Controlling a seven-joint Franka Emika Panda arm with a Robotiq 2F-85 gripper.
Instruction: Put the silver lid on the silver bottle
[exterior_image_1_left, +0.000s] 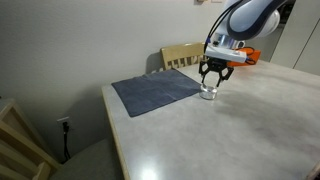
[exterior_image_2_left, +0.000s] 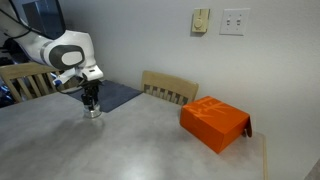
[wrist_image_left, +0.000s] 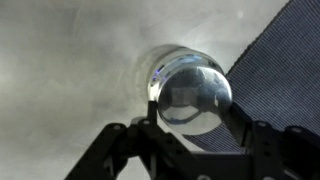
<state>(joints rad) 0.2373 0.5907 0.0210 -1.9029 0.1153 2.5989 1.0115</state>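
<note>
The robot's gripper should open now, because the silver lid is straight above the upright bottle and would rest on it.
The silver bottle (exterior_image_1_left: 209, 94) (exterior_image_2_left: 92, 112) stands on the pale table next to the corner of a dark cloth. In the wrist view a shiny domed silver lid (wrist_image_left: 195, 90) sits between my two black fingers. The bottle's rim (wrist_image_left: 165, 58) shows just behind the lid. My gripper (exterior_image_1_left: 213, 86) (exterior_image_2_left: 90, 101) (wrist_image_left: 192, 108) hangs straight over the bottle, with its fingers pressed against both sides of the lid. I cannot tell whether the lid rests on the bottle's mouth or hovers just above it.
A dark blue cloth (exterior_image_1_left: 155, 92) (exterior_image_2_left: 122, 95) (wrist_image_left: 285, 60) lies flat beside the bottle. An orange box (exterior_image_2_left: 213, 122) sits farther along the table. A wooden chair (exterior_image_1_left: 182, 54) (exterior_image_2_left: 170, 88) stands at the table's edge by the wall.
</note>
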